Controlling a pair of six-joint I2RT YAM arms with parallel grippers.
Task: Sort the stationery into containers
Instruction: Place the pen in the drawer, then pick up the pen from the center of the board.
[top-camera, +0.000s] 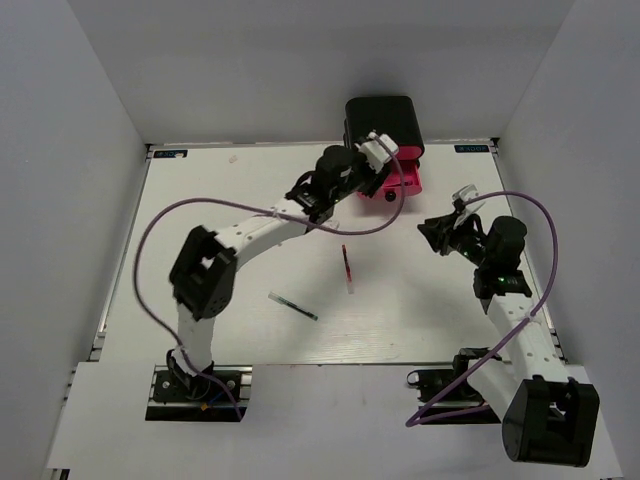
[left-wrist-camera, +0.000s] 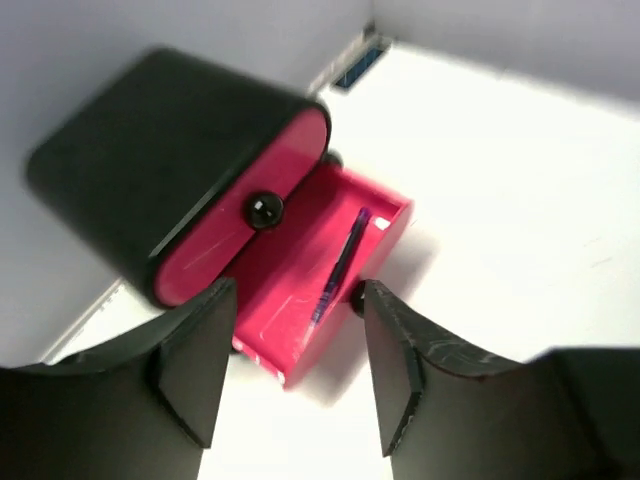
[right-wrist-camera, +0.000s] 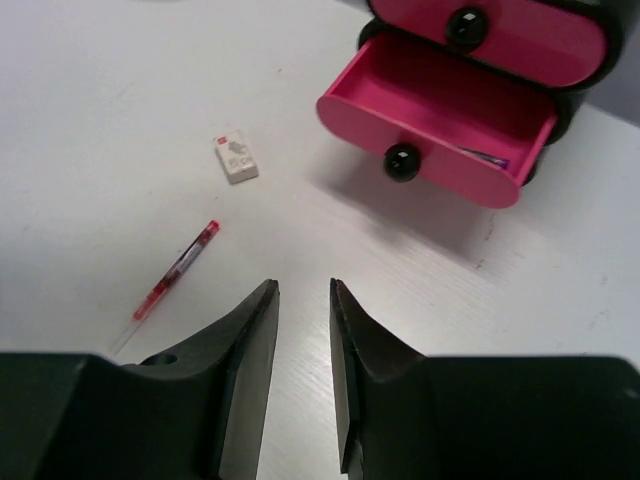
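Observation:
The thin red pen needs both its ends free to go into the open middle drawer, so my right gripper will next grab it by the middle of its body.
The containers are pink-red drawers in a glossy black case at the table's far edge. The middle drawer is pulled out, and a dark pen lies inside it. My left gripper hovers just above this drawer, open with nothing between its fingers. My right gripper is open by a narrow gap and empty, over bare table right of the drawer. A thin red pen and a tiny white block lie on the table. A dark teal pen lies nearer the front.
White walls close in the table on the left, right and far sides. The black case stands against the back wall. A purple cable loops off each arm. The red pen lies mid-table between the two arms.

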